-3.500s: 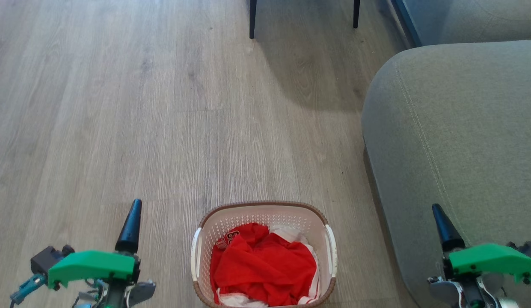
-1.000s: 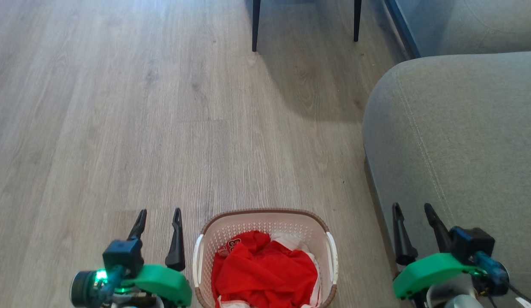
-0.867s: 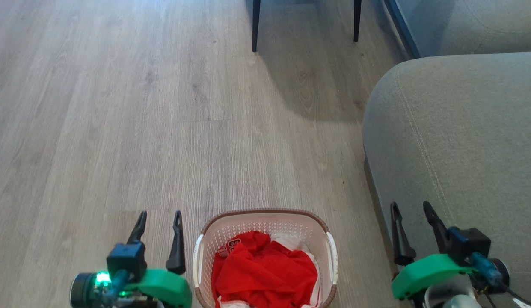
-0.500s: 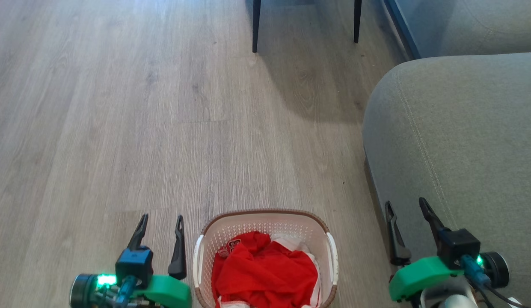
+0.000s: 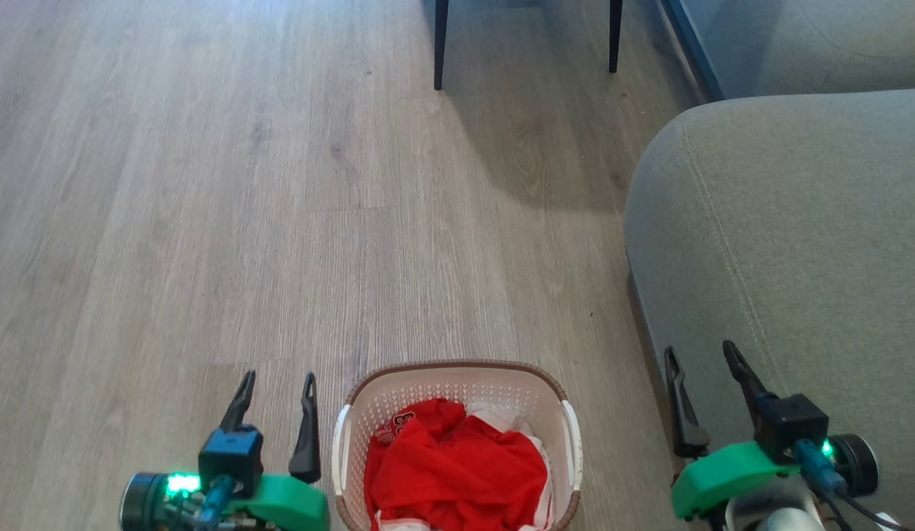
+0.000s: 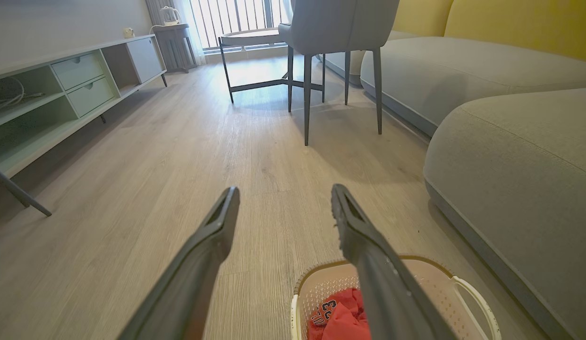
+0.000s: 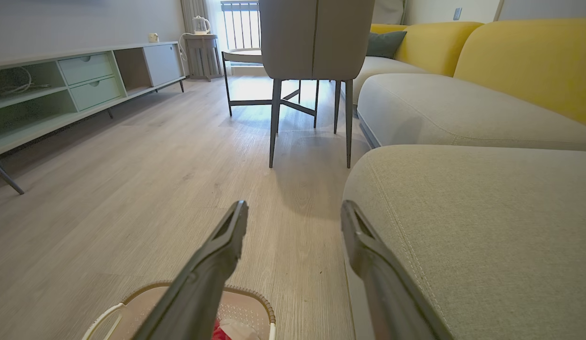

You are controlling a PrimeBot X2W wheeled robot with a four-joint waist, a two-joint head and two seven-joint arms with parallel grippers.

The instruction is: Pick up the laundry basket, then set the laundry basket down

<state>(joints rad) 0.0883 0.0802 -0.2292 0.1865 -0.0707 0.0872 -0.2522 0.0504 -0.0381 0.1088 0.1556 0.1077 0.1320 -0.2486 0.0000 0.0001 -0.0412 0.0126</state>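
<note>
My open left gripper is far too narrow for the laundry basket (image 5: pixel 457 383), so next it needs to grab its slim white handle (image 5: pixel 340 450) beside the printed number.
The cream-white laundry basket (image 5: pixel 457 383) with a brown woven rim and white side handles stands on the wood floor at the bottom middle of the head view, holding red and white clothes (image 5: pixel 453 464). My left gripper (image 5: pixel 277 380) is open just left of the basket's left handle, fingers pointing forward above the floor. My right gripper (image 5: pixel 700 354) is open to the basket's right, beside the grey sofa. In the left wrist view the basket (image 6: pixel 415 267) lies below my right-hand finger (image 6: pixel 363 236). In the right wrist view the basket's rim (image 7: pixel 255 295) sits at the bottom left.
A grey sofa cushion (image 5: pixel 781 243) fills the right side, close to the basket and my right arm. A chair with dark legs (image 5: pixel 439 44) stands ahead. A low pale-green cabinet (image 6: pixel 47 94) runs along the far left wall. Yellow sofa backs (image 7: pixel 524 61) rise at the right.
Since 3.5 s ago both wrists have turned, so each gripper now shows two spread fingers, and both have moved inward toward the basket. Over the last half second almost nothing has moved.
</note>
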